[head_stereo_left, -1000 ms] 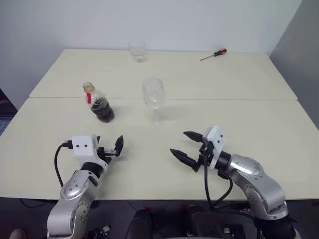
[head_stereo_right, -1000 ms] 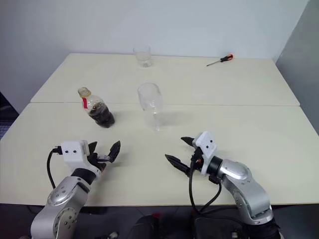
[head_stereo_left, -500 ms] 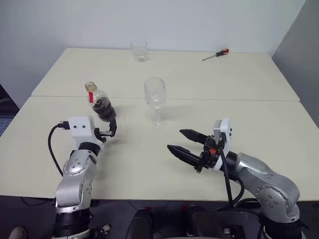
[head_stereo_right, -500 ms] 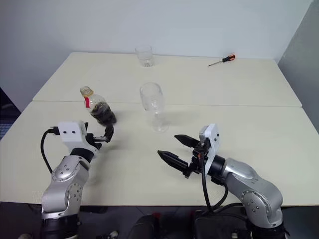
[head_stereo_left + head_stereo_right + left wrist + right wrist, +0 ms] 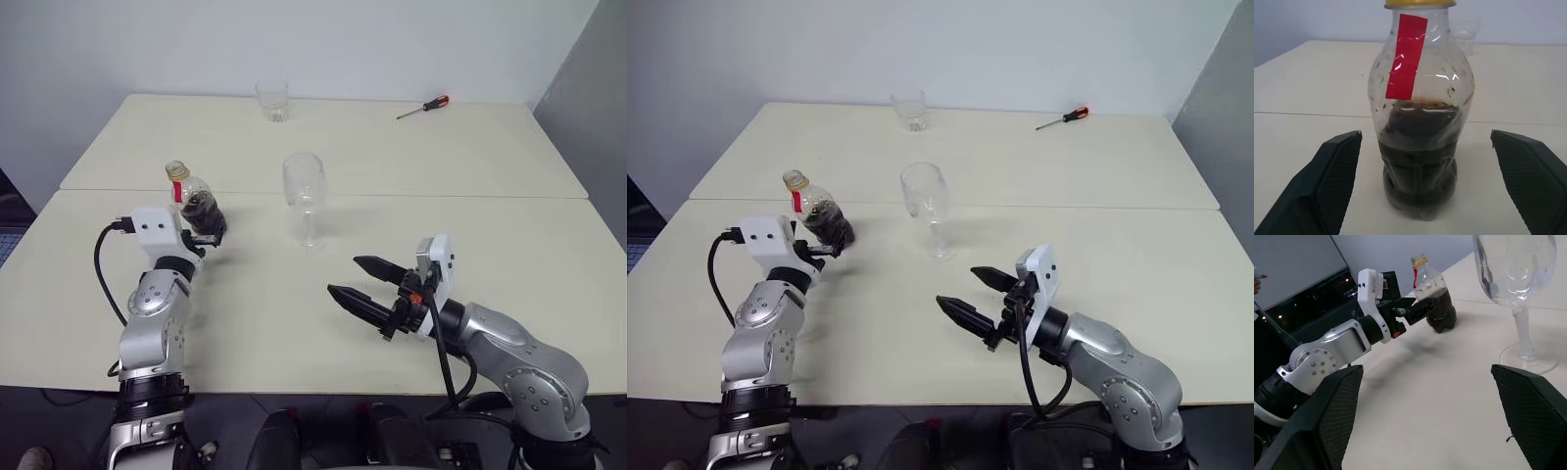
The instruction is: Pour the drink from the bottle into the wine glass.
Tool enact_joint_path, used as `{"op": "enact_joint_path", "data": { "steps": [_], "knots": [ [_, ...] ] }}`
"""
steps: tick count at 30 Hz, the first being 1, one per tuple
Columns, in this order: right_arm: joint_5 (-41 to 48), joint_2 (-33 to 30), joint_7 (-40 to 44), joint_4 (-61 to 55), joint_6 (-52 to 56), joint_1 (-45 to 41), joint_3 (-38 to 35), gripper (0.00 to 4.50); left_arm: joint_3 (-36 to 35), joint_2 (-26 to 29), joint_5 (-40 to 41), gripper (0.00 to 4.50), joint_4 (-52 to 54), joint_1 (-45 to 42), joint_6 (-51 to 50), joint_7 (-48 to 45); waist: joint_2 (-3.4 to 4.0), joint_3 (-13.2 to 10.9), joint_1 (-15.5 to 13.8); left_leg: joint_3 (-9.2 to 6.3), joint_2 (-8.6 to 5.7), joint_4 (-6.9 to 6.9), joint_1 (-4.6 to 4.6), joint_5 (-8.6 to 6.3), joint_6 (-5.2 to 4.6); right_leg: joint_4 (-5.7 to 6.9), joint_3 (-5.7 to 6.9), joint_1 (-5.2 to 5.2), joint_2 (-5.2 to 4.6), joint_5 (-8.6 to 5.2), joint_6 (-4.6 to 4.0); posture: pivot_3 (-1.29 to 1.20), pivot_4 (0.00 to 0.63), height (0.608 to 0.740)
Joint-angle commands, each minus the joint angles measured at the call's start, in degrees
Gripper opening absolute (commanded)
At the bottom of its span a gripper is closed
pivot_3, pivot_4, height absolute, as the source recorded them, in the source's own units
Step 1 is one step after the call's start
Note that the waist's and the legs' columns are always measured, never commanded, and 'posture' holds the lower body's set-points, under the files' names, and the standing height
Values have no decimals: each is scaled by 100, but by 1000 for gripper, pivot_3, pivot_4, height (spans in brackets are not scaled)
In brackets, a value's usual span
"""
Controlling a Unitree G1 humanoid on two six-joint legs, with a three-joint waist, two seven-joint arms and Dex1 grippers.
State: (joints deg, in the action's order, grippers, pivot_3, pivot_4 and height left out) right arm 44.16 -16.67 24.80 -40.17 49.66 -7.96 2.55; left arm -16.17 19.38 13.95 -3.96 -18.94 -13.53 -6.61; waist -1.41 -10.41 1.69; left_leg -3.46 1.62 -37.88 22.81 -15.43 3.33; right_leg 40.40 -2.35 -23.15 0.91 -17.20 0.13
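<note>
The bottle's upper body (image 5: 1422,83) bulges round and slopes inward below, so to pour the drink, my left gripper should next grab the bottle's narrow part above its base.
The bottle (image 5: 196,199) stands upright on the left of the table, with a yellow ring round its open neck, a red label and the dark drink (image 5: 1419,147) filling its lower half. My left gripper (image 5: 209,235) is open right at the bottle's base. In the left wrist view its fingers (image 5: 1334,166) stand either side of the bottle with gaps on both sides. The empty wine glass (image 5: 304,194) stands upright at mid-table, to the right of the bottle. My right gripper (image 5: 345,276) hovers open in front of the glass, pointing left, with nothing between its fingers.
A short clear tumbler (image 5: 271,99) stands at the far edge of the table and a red-handled screwdriver (image 5: 423,106) lies at the far right. A seam (image 5: 441,196) runs across between the two tabletops. The right half of the near table is bare.
My left gripper has moved forward and up to the bottle, so its open fingers now flank it. The right gripper rolled at the wrist and stayed about where it was, still open.
</note>
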Motion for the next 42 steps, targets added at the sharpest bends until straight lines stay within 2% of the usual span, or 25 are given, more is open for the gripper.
{"op": "enact_joint_path", "data": {
  "steps": [1,10,13,19,21,25,30,35,42],
  "knots": [
    [135,-10,-15,-110,-123,-75,18,4466,-77,92,-98,4500,-256,-278,326,-27,0,0,-1,0,0,0,0,0,0,0,-1,0,0,0,0,0,150,740],
    [41,-57,-55,-21,-198,-121,41,4466,-80,128,-33,4500,-1487,-1028,700,-215,-2,1,0,0,-2,-3,2,0,0,0,1,0,0,2,2,0,150,740],
    [16,-60,-87,-4,-227,-134,30,4500,-76,93,12,3923,-1552,-1043,782,-310,-2,1,0,0,-1,-2,2,0,0,0,1,0,0,2,2,0,150,740],
    [42,-106,-113,16,-272,-141,61,4500,-87,96,31,2130,-1620,-1048,834,-369,-2,1,-1,-1,0,-3,2,0,0,0,1,0,-1,2,2,0,150,740],
    [40,-114,-110,32,-288,-150,70,4500,-97,110,36,1741,-1641,-1051,848,-383,-2,1,0,-2,0,-3,3,0,0,0,2,0,-1,2,2,0,150,740],
    [43,-127,-103,51,-299,-178,79,4500,-92,162,11,1243,-1679,-1060,872,-431,-2,1,0,-2,0,-4,3,0,0,1,2,0,-2,2,2,0,150,740],
    [14,-157,-74,106,-325,-242,84,4500,151,389,-143,1135,-1701,-1174,854,-810,-2,1,1,-2,-1,-3,3,0,0,1,4,0,-1,3,2,0,150,740],
    [-77,-283,6,207,-410,-398,100,4500,644,859,-346,1134,-1810,-1711,798,-1683,-5,-1,-12,-10,-5,-8,9,1,0,1,12,-1,-1,3,3,0,150,740],
    [-207,-382,107,309,-535,-537,171,4500,1393,1314,-966,1134,-2488,-2680,1625,-2707,-5,-1,-1,-3,-8,-6,9,0,0,-1,11,-2,3,3,3,0,150,740]
  ]
}}
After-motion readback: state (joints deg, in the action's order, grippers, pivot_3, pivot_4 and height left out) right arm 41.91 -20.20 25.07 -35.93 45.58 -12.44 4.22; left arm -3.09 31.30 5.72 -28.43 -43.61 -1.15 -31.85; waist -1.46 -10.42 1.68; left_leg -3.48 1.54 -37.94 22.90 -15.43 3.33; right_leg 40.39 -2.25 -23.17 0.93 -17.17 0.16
